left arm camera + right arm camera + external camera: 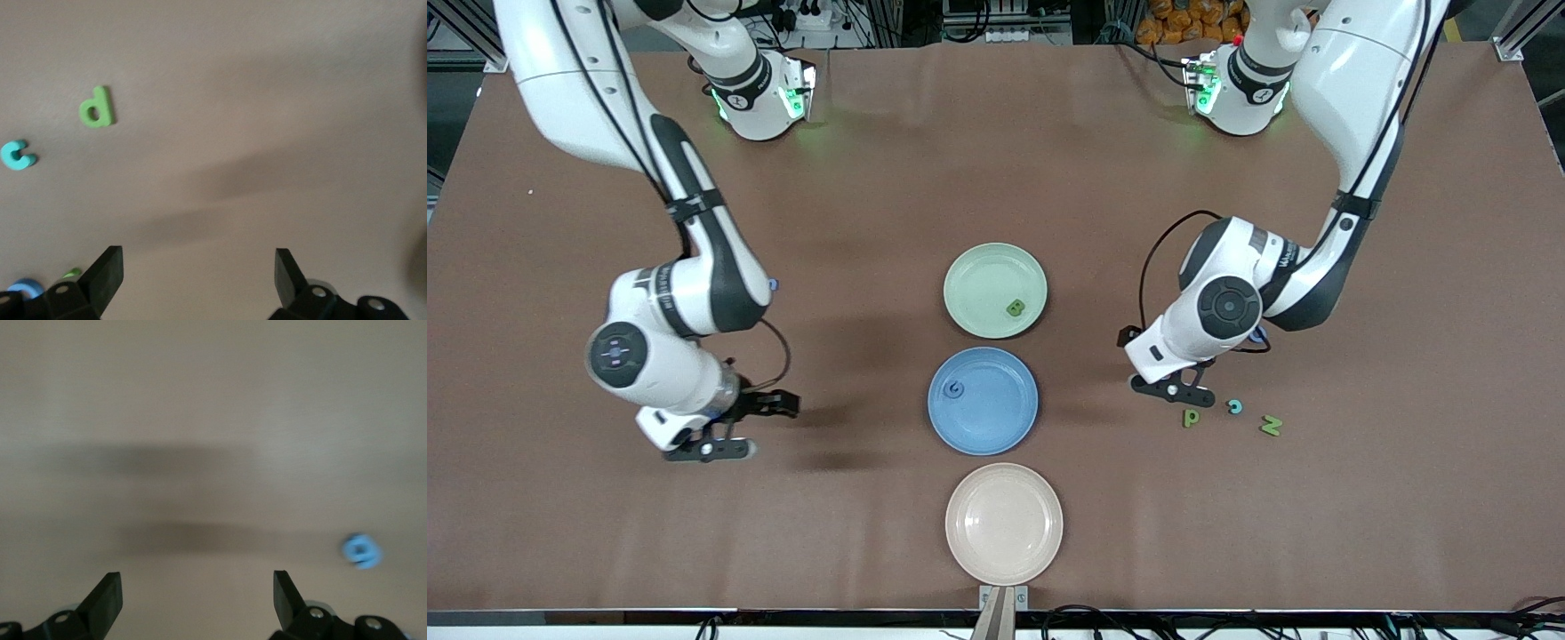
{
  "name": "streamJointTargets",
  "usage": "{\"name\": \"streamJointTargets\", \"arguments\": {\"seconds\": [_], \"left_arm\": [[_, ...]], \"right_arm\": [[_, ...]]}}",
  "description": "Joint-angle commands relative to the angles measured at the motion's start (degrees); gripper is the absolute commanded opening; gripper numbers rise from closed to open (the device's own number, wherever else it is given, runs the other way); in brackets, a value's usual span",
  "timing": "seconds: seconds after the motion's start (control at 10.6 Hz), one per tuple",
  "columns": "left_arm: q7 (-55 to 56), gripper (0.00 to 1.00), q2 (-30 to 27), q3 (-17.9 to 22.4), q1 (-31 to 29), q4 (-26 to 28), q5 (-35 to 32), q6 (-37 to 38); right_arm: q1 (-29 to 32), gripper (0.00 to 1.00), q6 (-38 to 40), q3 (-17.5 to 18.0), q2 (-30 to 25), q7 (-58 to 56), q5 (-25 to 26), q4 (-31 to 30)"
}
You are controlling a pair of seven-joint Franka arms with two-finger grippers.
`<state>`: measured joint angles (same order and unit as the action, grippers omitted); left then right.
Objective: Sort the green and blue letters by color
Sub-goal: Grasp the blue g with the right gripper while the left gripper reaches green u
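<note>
My right gripper should next grab the blue letter near it by its round bowl and straight stem (361,551). The letter needs to go onto the blue plate.
A green letter B (1015,308) lies in the green plate (974,271), and a blue letter G (956,388) lies in the blue plate (1005,413). A green p (1191,417) (97,108), a teal c-shaped letter (1234,407) (17,155) and a green N (1271,426) lie on the table toward the left arm's end. My left gripper (1178,391) (199,263) hangs open and empty just beside the p. A blue letter (1260,336) peeks out under the left arm. My right gripper (747,427) (197,587) waits open over bare table, with a blue letter (362,551) (773,284) near it.
An empty beige plate (1004,523) sits nearest the front camera, in line with the blue and green plates. The brown table (1405,533) is mostly bare around the right arm's end.
</note>
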<state>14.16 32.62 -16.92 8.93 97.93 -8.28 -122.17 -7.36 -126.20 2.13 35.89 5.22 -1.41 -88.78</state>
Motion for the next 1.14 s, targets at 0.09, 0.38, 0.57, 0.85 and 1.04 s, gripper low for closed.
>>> {"name": "streamJointTargets", "arguments": {"seconds": [0.09,0.38,0.57,0.85,1.04], "left_arm": [[2.7,1.0,-6.6,-0.8,-6.7,9.0,-1.2,0.3],[15.7,1.0,-7.1,-0.9,-8.0,11.3,-1.5,0.3],[17.5,1.0,-6.8,-1.0,-11.0,11.6,-0.8,0.0],[18.0,0.98,-9.6,-1.1,-14.3,16.6,-0.7,-3.1],[18.0,0.96,-11.5,-1.2,-15.3,21.1,-0.6,-7.2]], "right_arm": [[5.9,1.0,-0.5,-1.1,-1.9,-21.6,0.8,-2.5],[9.3,1.0,-3.8,-1.1,-0.5,-36.5,0.7,-4.5],[10.7,1.0,-11.7,-1.1,1.0,-40.5,0.7,-8.8],[10.8,1.0,-13.3,-1.1,3.4,-41.0,0.8,-9.6],[10.7,1.0,-19.1,-1.1,3.6,-40.6,0.8,-13.5]]}}
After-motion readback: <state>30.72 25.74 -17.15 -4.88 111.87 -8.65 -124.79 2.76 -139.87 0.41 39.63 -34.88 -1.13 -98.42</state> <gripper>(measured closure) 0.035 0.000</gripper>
